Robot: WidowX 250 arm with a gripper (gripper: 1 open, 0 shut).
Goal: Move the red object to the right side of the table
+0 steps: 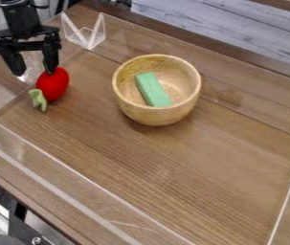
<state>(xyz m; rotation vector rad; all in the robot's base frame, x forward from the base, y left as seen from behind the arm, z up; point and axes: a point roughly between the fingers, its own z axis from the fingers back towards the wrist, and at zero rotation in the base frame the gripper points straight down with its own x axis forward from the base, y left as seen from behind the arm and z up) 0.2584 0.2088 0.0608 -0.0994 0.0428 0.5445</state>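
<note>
My gripper picks up the red object by its round red body point(57, 84) next, to move it to the table's right side.
The red object point(54, 82), a small round toy fruit with a green leafy stem, lies on the table point(173, 177) near its far left corner. My black gripper point(29, 67) points down just behind and left of the fruit. It is open, and its right finger point(48, 63) ends close above the fruit's top. Nothing is between the fingers.
A wooden bowl point(155, 115) with a green block point(152, 90) in it stands right of the fruit, at the middle back. Low clear acrylic walls point(38, 163) border the tabletop, with a clear corner piece point(86, 33) behind the gripper.
</note>
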